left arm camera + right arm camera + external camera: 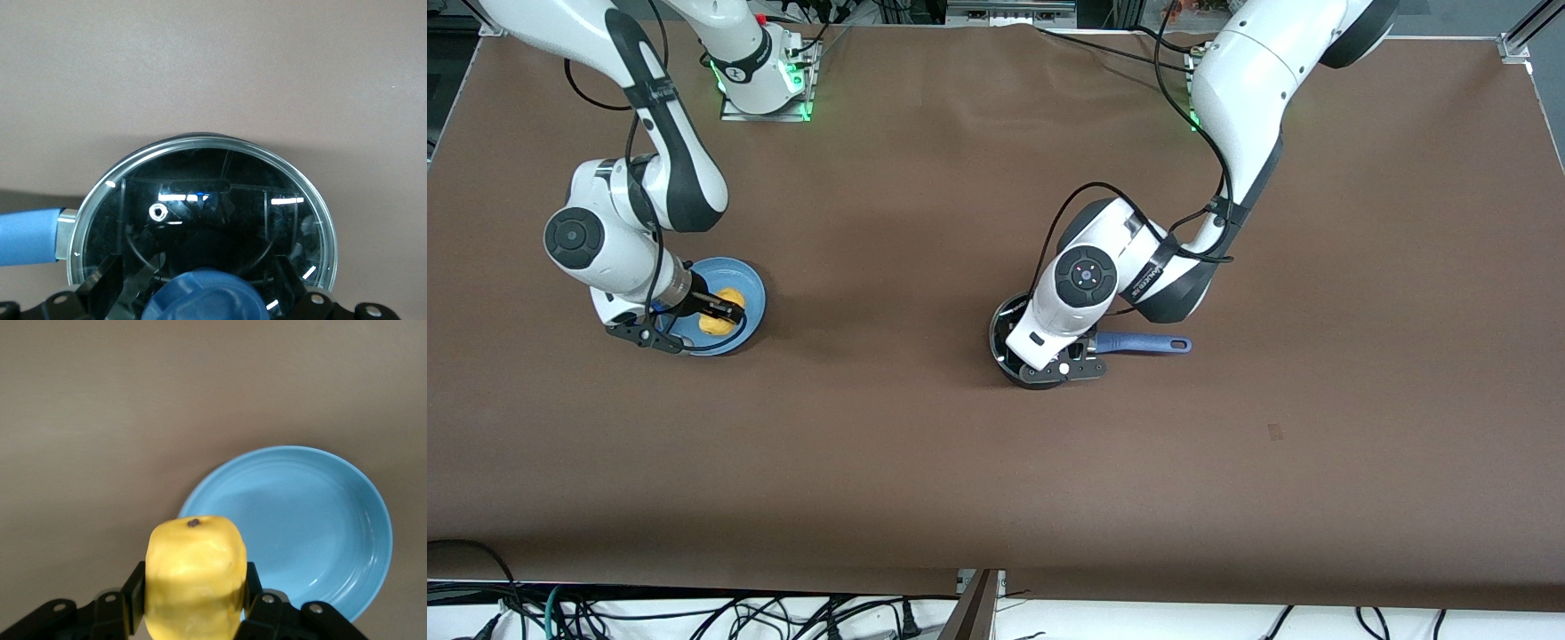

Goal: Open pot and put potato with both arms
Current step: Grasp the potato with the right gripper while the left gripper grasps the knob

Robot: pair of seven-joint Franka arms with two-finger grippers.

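Note:
My left gripper is open less wide than the lid's round glass. It should next grip the lid by its narrow blue knob to open the pot.
The black pot stands mid-table with its blue handle pointing toward the left arm's end. The glass lid with its blue knob lies on the pot. My left gripper is low over the lid, open, with its fingers on either side of the knob and apart from it. My right gripper is shut on the yellow potato and holds it just over the light-blue plate. The right wrist view shows the potato between the fingers, with the plate below it.
The brown table surface spreads wide around both objects. The arm bases stand along the table's edge farthest from the front camera. Cables hang below the edge nearest that camera.

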